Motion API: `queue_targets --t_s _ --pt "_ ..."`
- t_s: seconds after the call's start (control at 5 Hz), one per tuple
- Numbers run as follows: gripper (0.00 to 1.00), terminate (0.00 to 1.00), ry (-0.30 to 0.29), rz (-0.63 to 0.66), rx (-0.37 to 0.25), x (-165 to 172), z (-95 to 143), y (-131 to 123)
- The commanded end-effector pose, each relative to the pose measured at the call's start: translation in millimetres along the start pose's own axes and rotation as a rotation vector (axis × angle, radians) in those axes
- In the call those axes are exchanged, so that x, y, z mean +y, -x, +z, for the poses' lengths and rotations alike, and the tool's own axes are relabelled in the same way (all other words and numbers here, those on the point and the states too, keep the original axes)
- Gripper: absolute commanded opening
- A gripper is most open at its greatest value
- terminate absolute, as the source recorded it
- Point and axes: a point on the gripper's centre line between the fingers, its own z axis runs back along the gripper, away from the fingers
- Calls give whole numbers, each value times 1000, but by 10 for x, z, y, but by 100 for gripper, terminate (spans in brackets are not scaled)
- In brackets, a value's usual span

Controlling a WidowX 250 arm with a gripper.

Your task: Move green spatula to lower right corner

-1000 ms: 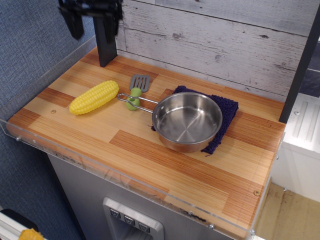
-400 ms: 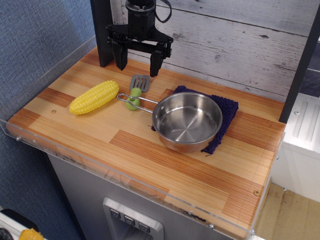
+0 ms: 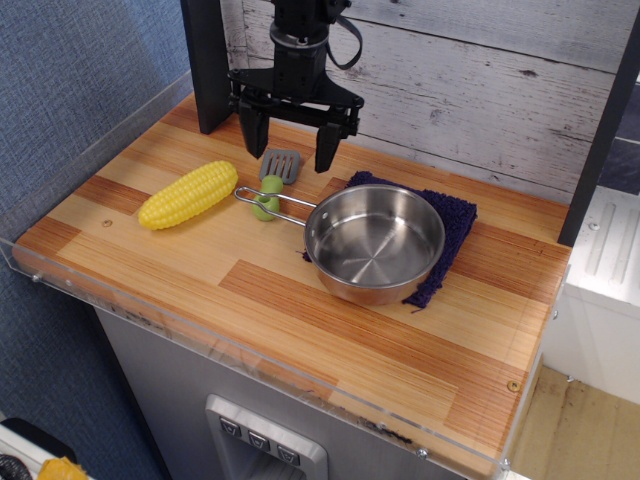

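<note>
The robot needs to move the green spatula to the countertop's lower right corner (image 3: 480, 410), so its gripper should next grab the spatula by its lime-green handle (image 3: 268, 200).
The green spatula (image 3: 273, 183) lies on the wood countertop at the back left, grey slotted blade toward the wall, lime-green handle toward me. The steel pan's wire handle crosses over its green handle. My gripper (image 3: 289, 148) is black, open wide, and hangs just above the spatula's blade, one finger to each side. The lower right corner (image 3: 505, 395) of the striped countertop has a small screw and a clear acrylic edge, and nothing lies on it.
A yellow corn cob (image 3: 188, 194) lies left of the spatula. A steel pan (image 3: 374, 242) sits on a dark blue cloth (image 3: 447, 219) at centre right. A black post (image 3: 207, 60) stands at the back left. A plank wall runs behind.
My gripper came in from the upper left, moved right and down, and now hangs open over the spatula's blade. The objects have not moved.
</note>
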Motion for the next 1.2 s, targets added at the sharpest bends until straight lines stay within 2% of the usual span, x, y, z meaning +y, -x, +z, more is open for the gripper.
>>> queue_targets --t_s 0.0,0.4,0.6,1.0 --pt "100 0 -18 -11 23 28 -212 112" --pt "100 0 -57 -52 97 92 -494 288" --pt "0 0 -69 -62 102 129 -559 351" --pt "0 0 -81 -26 18 266 -214 252"
